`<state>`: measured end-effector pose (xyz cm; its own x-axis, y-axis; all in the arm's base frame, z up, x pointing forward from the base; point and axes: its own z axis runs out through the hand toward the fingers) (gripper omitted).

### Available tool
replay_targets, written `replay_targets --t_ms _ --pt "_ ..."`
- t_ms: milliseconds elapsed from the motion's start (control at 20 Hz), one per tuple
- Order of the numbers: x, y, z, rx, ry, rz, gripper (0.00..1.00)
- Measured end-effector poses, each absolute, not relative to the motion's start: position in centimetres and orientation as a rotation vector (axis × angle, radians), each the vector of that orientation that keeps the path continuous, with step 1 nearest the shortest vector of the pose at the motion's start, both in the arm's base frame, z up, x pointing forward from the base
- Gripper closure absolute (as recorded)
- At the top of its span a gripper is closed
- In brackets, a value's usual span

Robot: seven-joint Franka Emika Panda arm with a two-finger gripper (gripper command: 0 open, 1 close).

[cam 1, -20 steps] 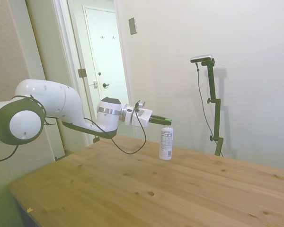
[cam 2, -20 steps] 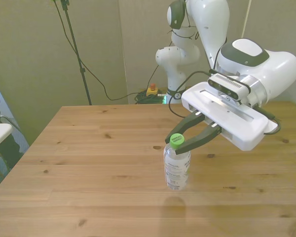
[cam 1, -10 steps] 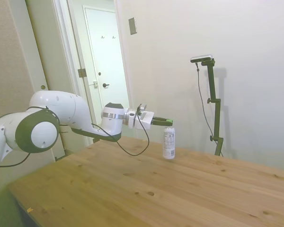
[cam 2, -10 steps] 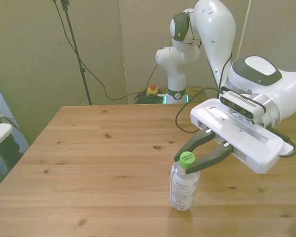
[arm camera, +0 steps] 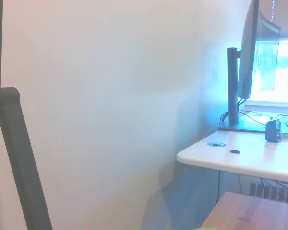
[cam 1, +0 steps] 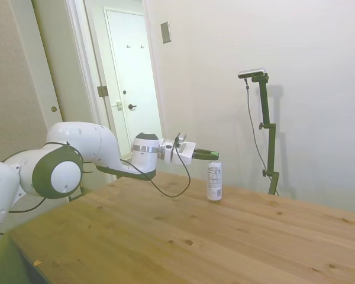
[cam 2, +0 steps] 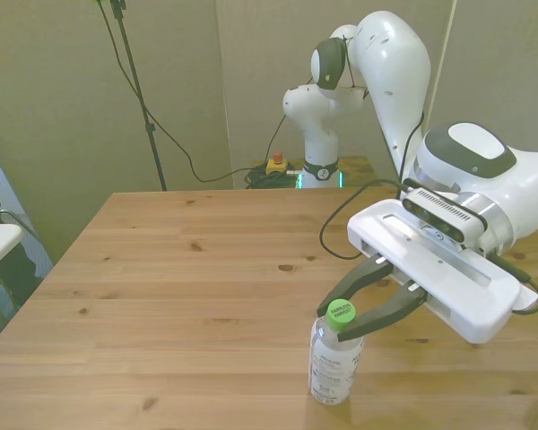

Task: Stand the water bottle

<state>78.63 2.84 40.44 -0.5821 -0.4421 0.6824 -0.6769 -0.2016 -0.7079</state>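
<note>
I should release now: the bottle's base (cam 1: 214,197) is at the wooden table's surface, so the upright water bottle would stand.
The water bottle (cam 2: 333,369) is clear plastic with a white printed label and a green cap (cam 2: 341,313). It is upright near the table's front edge in the front view. In the side view the water bottle (cam 1: 214,181) stands straight, its base at the table surface; I cannot tell whether it touches. My gripper (cam 2: 340,320) reaches in level from the front view's right and is shut on the bottle's neck just under the cap. From the side, the gripper (cam 1: 212,155) sits at the bottle's top. A blurred green sliver (arm camera: 205,228) at the wrist view's edge is probably the cap.
The wooden table (cam 2: 179,269) stretches wide to the front view's left of the bottle, and its front edge lies close below the bottle. The wrist view shows a white wall and a white desk (arm camera: 240,160) carrying a monitor (arm camera: 259,48).
The arm has carried the upright bottle toward the table's front edge and to the front view's right, rightward in the side view. The grip on the neck has stayed the same.
</note>
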Motion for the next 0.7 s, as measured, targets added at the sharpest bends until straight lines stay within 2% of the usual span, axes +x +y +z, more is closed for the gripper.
replay_targets --t_ms 100,150,700 --pt "78.74 2.88 40.18 1.329 -1.854 1.878 1.00" --pt "78.80 2.89 40.09 1.329 -1.854 1.878 0.00" --pt "78.94 3.00 40.05 1.340 -1.849 1.880 0.00"
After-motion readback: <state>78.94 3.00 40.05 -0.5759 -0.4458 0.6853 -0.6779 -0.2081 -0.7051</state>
